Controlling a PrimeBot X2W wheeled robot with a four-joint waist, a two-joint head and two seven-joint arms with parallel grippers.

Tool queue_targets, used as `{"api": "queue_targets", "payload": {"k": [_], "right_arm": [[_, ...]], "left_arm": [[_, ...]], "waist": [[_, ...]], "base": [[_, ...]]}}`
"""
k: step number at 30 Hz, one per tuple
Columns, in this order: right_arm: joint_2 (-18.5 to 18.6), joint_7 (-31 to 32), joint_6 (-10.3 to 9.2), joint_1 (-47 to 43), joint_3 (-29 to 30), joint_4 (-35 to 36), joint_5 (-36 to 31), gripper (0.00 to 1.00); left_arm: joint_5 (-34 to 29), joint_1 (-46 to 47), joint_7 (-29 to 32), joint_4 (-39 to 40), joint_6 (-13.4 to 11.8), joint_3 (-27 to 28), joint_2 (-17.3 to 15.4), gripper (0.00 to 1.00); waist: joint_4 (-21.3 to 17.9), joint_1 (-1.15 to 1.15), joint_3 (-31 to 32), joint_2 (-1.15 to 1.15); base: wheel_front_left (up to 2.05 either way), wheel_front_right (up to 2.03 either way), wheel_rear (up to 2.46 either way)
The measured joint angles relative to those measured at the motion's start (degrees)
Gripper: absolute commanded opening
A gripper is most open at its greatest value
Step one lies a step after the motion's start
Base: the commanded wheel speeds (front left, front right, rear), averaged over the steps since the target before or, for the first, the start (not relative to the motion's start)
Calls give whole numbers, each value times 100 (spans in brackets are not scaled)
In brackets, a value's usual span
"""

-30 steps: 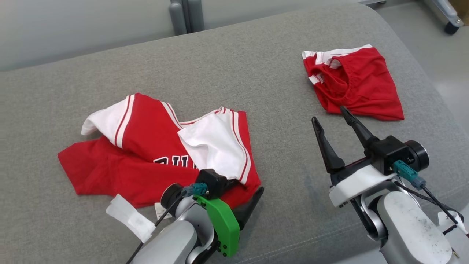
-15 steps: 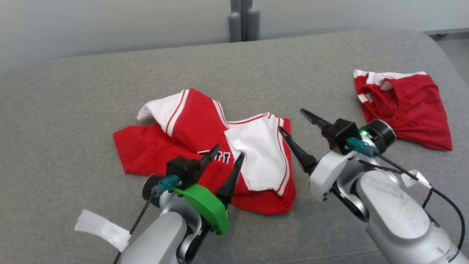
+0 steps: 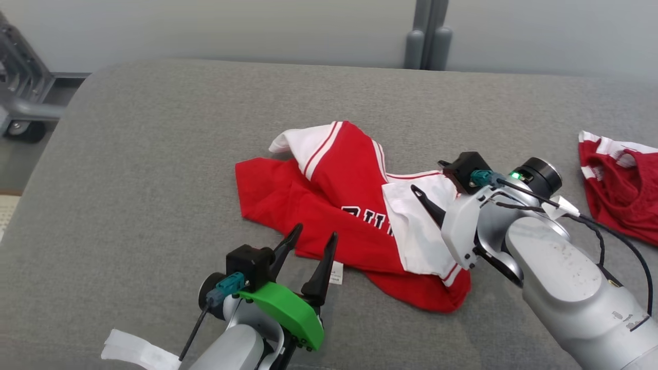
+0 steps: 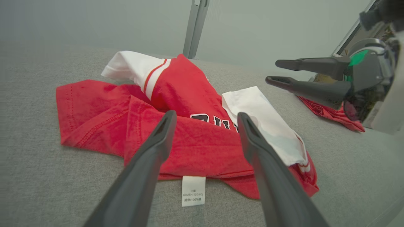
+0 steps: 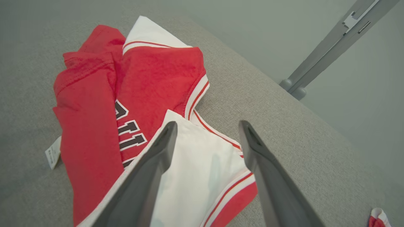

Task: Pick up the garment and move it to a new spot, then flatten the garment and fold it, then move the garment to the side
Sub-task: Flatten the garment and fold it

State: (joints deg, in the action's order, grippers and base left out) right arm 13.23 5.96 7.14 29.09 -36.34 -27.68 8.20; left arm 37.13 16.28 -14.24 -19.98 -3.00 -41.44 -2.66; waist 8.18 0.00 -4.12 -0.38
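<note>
The jersey [image 3: 271, 179] is lying crumpled and slack, so the right gripper will next pinch the white sleeve by its open hem corner, as the edge of that corner shows on top.
The garment [image 3: 334, 205], a red jersey with white sleeves and black letters, lies crumpled on the grey cushion. My left gripper [image 3: 315, 231] stands open just in front of its near hem, fingers pointing at it, nothing between them. In the left wrist view the left gripper [image 4: 206, 114] frames the garment [image 4: 186, 91] and its white care label [image 4: 193, 190]. My right gripper [image 3: 427, 176] hovers open over the right white sleeve. The right wrist view has the right gripper [image 5: 208, 123] above that sleeve of the garment [image 5: 151, 75]. I cannot tell whether its fingertips touch the cloth.
A second red and white garment [image 3: 622, 195] lies bunched at the cushion's right edge. The grey cushion [image 3: 154, 180] stretches wide to the left and behind. A grey post [image 3: 429, 36] stands at the back, a metal frame with a caster [image 3: 20, 103] at far left.
The head camera has swung left. My left gripper has come up off the jersey's near hem. My right gripper has moved left from between the two garments to above the jersey's white sleeve.
</note>
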Motion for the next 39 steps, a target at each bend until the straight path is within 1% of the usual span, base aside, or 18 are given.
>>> {"api": "queue_targets", "payload": {"k": [7,14,20,21,22,23,26,27,28,33,39], "right_arm": [[202,277,1,166,-186,-421,302,100],[516,411,0,212,-212,-771,648,100],[466,521,1,214,-587,-899,962,100],[476,522,1,216,-637,-905,990,89],[479,527,1,226,-693,-905,1007,72],[474,543,1,251,-766,-904,1012,46],[471,552,1,365,-939,-901,1079,23],[485,552,1,390,-984,-901,1113,8],[497,552,1,410,-1032,-901,1135,0],[549,552,1,491,-1235,-928,1252,0],[678,514,2,539,-1325,-983,1363,0]], "left_arm": [[2,-9,0,288,13,-157,1,100],[60,-9,-1,402,148,-336,-1,100],[59,-15,-1,408,148,-312,-2,100],[59,-18,-1,414,148,-302,-2,100],[58,-23,-1,425,145,-275,-1,100],[54,-34,-1,436,137,-229,-1,100],[42,-75,-1,445,121,-135,-3,100],[41,-90,-1,454,120,-130,-2,100],[41,-102,-1,466,119,-120,-2,100],[-12,-106,-1,561,114,-43,-1,100],[-64,-109,-2,577,114,4,-2,100]], "waist": [[545,0,-34,0],[1082,0,-113,0],[1444,0,-157,0],[1484,0,-162,0],[1514,0,-170,0],[1531,0,-182,0],[1506,0,-206,0],[1486,0,-207,0],[1465,0,-208,0],[1282,0,-206,0],[1055,0,-206,0]], "base": [[0,0,0],[0,0,0],[0,0,0],[0,0,0],[0,0,0],[0,0,0],[0,0,0],[0,0,0],[0,0,0],[0,0,0],[0,0,0]]}}
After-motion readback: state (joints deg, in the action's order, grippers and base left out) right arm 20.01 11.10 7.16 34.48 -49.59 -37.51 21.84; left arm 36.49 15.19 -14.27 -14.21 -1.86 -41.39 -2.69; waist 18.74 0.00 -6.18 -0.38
